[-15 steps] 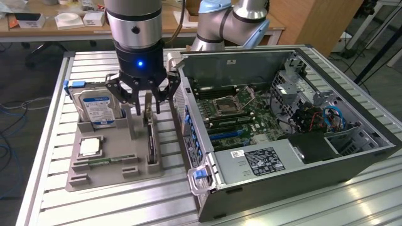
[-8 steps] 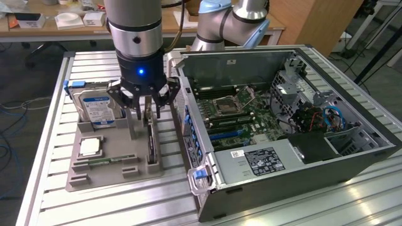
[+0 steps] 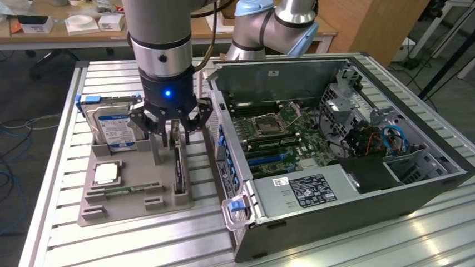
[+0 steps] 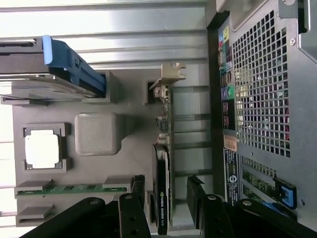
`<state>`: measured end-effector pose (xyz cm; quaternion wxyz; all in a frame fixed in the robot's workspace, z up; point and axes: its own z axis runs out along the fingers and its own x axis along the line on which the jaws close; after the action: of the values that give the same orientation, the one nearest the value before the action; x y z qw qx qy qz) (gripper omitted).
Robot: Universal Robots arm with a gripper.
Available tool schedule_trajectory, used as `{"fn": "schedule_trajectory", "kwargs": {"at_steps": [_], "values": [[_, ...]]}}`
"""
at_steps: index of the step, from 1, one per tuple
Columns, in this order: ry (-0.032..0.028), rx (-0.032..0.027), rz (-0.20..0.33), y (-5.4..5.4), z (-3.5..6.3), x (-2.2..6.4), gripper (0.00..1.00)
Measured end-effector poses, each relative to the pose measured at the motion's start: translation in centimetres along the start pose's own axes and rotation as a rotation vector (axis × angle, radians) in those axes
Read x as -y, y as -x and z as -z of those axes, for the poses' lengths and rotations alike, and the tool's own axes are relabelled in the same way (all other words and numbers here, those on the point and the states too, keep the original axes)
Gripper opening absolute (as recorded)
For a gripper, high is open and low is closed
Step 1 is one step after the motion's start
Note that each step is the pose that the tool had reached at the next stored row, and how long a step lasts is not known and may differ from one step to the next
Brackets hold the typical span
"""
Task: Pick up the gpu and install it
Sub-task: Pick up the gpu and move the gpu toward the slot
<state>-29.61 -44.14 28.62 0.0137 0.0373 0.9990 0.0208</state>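
Note:
The gripper's fingers hang high over the GPU's cooler end [image 3: 178, 151], gaps beside its black cooler, so now it is too early to close before my gripper lowers.
The gpu [image 3: 178, 164] stands on its long edge in a slot of the grey holder tray [image 3: 133, 214], its silver bracket end toward the back. In the wrist view the gpu [image 4: 163, 158] is a thin card with a black cooler face and a green board edge. My gripper [image 3: 175, 130] hangs just above it, open, with one finger on each side of the card. The wrist view has the gripper [image 4: 166, 203] straddling the card's cooler end, the black fingers [image 4: 132, 210] standing apart from it with a gap on both sides.
On the tray also sit a hard drive [image 3: 111, 125] in a blue caddy, a CPU [image 3: 106, 173] and a RAM stick [image 3: 122, 191]. The open computer case [image 3: 415, 189] lies close beside the tray at the exterior view's right, motherboard [image 3: 275, 139] exposed.

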Motion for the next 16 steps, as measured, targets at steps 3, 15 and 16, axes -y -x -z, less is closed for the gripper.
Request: {"fn": "schedule_trajectory", "kwargs": {"at_steps": [3,15,16], "values": [[-0.0002,-0.0002,0.000,0.0,-0.53,0.31,0.47],[0.0000,0.0000,0.000,0.0,-2.70,0.72,0.47],[0.0000,0.0000,0.000,0.0,-2.89,0.73,0.47]]}}
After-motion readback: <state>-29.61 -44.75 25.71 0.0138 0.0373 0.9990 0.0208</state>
